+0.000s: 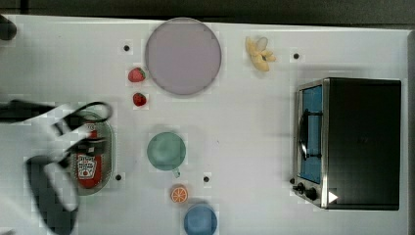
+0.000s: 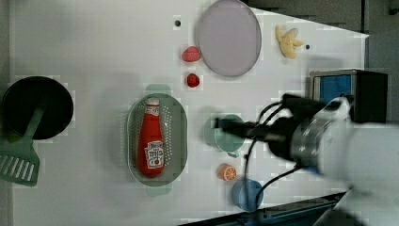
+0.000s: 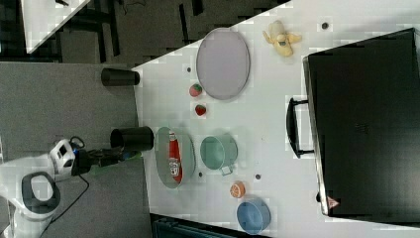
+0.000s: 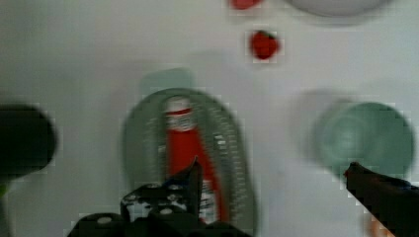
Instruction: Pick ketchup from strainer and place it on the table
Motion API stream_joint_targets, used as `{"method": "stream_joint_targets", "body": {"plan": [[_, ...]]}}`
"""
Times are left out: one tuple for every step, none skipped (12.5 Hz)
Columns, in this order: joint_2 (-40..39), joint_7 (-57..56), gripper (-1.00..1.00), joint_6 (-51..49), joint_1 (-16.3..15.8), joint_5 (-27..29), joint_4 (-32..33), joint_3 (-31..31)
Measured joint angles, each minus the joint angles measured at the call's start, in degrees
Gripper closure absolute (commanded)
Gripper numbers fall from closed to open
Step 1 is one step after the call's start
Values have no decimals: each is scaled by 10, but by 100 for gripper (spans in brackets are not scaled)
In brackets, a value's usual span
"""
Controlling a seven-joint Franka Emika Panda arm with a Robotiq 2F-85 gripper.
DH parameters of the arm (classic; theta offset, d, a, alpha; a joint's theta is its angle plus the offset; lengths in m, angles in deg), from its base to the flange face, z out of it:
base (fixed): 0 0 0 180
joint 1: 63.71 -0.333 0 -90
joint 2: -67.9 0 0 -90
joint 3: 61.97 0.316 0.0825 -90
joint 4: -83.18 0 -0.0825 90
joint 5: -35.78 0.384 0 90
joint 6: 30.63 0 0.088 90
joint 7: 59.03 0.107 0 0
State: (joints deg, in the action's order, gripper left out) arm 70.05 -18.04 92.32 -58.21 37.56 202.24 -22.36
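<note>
Next, to lift the ketchup out of the strainer (image 2: 181, 136) and place it on the tabletop, my gripper grabs the ketchup by its labeled body (image 2: 153, 150).
The ketchup (image 2: 151, 141) is a red squeeze bottle with a white cap and label. It lies lengthwise in the pale green strainer (image 2: 181, 136) on the white table (image 1: 244, 122). In the top view my gripper (image 1: 90, 139) hangs over the strainer (image 1: 108, 147) and covers the cap end of the ketchup (image 1: 86, 169). In the wrist view the gripper (image 4: 276, 177) is open and well above the ketchup (image 4: 185, 143); one finger (image 4: 192, 177) shows over the bottle, the other over the mug. The gripper (image 3: 124, 155) holds nothing.
A teal mug (image 1: 166, 151) stands close beside the strainer, with an orange slice (image 1: 179, 194) and a blue bowl (image 1: 200, 220) past it. Two strawberries (image 1: 139, 99), a lilac plate (image 1: 183, 56), a banana (image 1: 259, 54) and a toaster oven (image 1: 352, 142) are also on the table. A black cup (image 2: 37, 108) holds a green spatula.
</note>
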Motion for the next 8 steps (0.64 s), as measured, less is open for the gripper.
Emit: {"method": "stream_joint_targets", "body": {"plan": [[-4, -1, -100, 18, -6, 2, -1, 21], [-11, -1, -100, 28, -12, -1, -3, 40], [-22, -2, -100, 38, -15, -5, -3, 58], [-39, -1, -100, 52, -17, -16, -1, 74], [-64, 0, -100, 59, -19, -28, 1, 87], [-88, 2, -100, 66, -21, -40, 7, 94], [-106, 7, -100, 86, -23, -58, 21, 93], [-127, 18, -100, 104, -23, -64, 34, 91]]}}
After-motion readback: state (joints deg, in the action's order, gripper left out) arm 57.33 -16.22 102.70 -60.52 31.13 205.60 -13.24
